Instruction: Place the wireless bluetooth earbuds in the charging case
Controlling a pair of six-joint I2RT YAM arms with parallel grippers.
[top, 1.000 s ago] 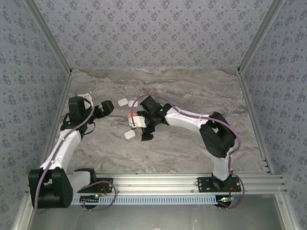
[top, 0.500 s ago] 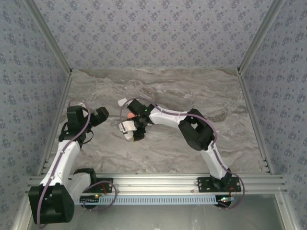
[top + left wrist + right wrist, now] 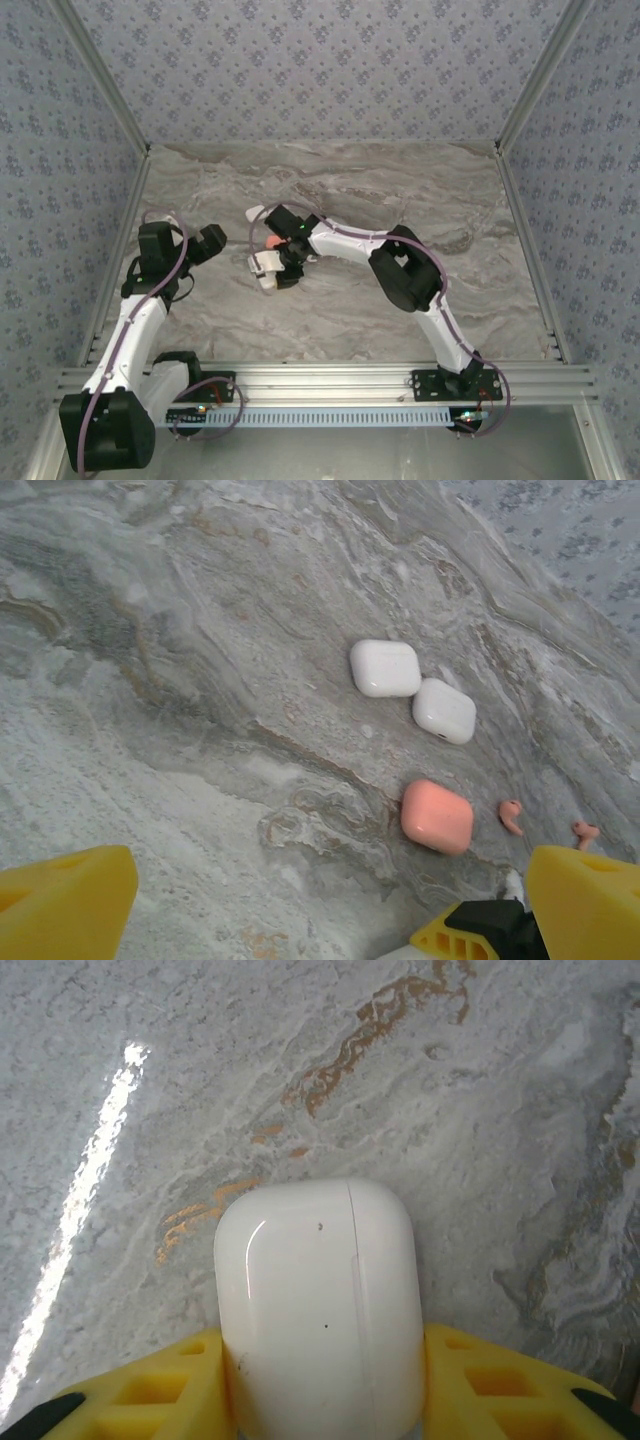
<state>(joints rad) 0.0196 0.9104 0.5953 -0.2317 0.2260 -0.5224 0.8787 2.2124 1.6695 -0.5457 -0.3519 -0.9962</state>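
Observation:
My left gripper grabs the white charging case by its body [image 3: 268, 284] [image 3: 404, 954] next. That leaves the lid free to open for inserting the earbuds.
A white charging case [image 3: 315, 1290], lid closed, lies on the marble between the yellow fingers of my right gripper [image 3: 320, 1385]. Both fingers press against its sides. In the top view that right gripper [image 3: 274, 270] sits low over the case [image 3: 268, 284], left of centre. My left gripper [image 3: 214, 241] hovers further left with its jaws wide apart and nothing between them. In the left wrist view its fingers [image 3: 60, 900] frame a pink case [image 3: 437, 816], two pink earbuds [image 3: 511, 815] [image 3: 585, 830], and two white cases [image 3: 385, 667] [image 3: 444, 710].
The marble tabletop [image 3: 379, 314] stretches bare to the right and towards the front. Patterned walls [image 3: 320, 60] enclose the back and both sides. The right arm's elbow [image 3: 405, 270] bends over the middle of the table.
The right arm reached left and down over the white case, and its jaws closed onto the case's sides. The left gripper drew back a little to the left and stayed open.

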